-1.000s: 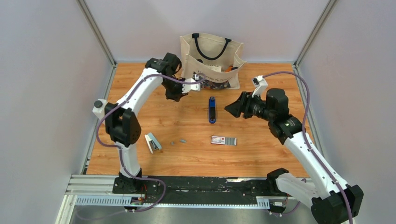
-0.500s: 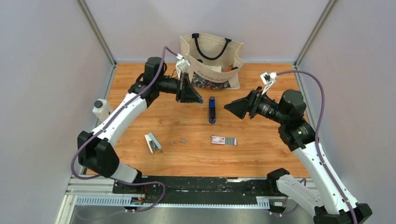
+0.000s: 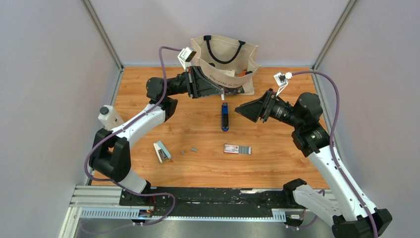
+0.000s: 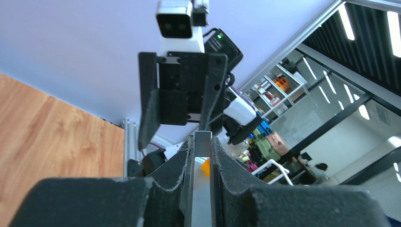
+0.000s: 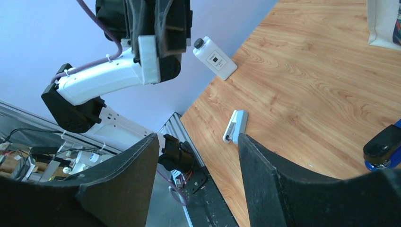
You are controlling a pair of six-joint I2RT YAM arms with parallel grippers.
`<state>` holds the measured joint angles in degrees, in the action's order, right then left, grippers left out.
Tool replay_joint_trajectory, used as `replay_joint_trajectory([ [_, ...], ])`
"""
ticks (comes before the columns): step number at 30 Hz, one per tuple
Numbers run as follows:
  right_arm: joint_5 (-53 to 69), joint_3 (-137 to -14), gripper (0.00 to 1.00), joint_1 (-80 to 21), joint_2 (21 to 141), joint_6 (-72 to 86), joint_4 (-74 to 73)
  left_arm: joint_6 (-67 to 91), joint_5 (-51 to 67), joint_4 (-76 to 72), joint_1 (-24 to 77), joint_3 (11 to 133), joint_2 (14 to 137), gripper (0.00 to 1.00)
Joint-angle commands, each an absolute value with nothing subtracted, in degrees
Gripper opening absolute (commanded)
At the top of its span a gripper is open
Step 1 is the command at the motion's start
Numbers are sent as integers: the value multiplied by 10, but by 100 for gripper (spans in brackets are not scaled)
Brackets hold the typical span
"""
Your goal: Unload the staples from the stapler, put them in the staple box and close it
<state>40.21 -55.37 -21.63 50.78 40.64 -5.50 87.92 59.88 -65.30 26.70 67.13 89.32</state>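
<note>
The grey piece of metal would fall if I opened my left gripper now, because the open fingers of my right gripper are still short of it. I should first lower my left gripper about 6 cm and move it about 3 cm to the right, then let go once my right gripper holds the piece.
The blue stapler (image 3: 225,116) lies shut on the wooden table (image 3: 277,163), between the two grippers; its black end (image 5: 384,145) shows at the right edge of the right wrist view. My left gripper (image 3: 221,92) (image 4: 202,142) is raised above the stapler's far end and is shut on a thin grey metal strip (image 4: 202,163) that looks like a strip of staples. My right gripper (image 3: 239,110) (image 5: 198,142) hangs open and empty to the right of the stapler, facing the left gripper. Tiny grey staples (image 3: 190,149) lie on the table.
A red-and-white box (image 3: 230,148) with grey strips (image 3: 245,149) beside it lies near the stapler. A white-and-teal stapler (image 3: 161,151) (image 5: 235,126) lies at front left. A white bottle (image 3: 110,116) (image 5: 215,57) stands at the left edge. A canvas tote bag (image 3: 225,62) stands at the back.
My left arm has swung up and to the right, turning its gripper from pointing down to pointing at the right gripper. The right gripper has lifted slightly and tilted toward it.
</note>
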Motion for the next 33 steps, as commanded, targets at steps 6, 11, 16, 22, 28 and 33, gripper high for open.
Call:
replay_joint_trajectory([
  [6, 410, -589, 62, -245, 549, 432, 27, 885, 587, -708, 293, 635, 859, 5],
  [11, 407, -601, 61, -258, 558, 424, 27, 881, 592, -707, 301, 635, 869, 5],
  [16, 407, -606, 59, -261, 558, 422, 34, 878, 594, -707, 305, 635, 879, 5],
  [22, 410, -618, 53, -269, 578, 420, 41, 879, 597, -711, 308, 641, 888, 5],
  [28, 412, -627, 47, -278, 595, 418, 47, 878, 601, -716, 308, 643, 897, 4],
  [33, 409, -624, 37, -279, 597, 417, 51, 882, 605, -724, 308, 646, 904, 4],
])
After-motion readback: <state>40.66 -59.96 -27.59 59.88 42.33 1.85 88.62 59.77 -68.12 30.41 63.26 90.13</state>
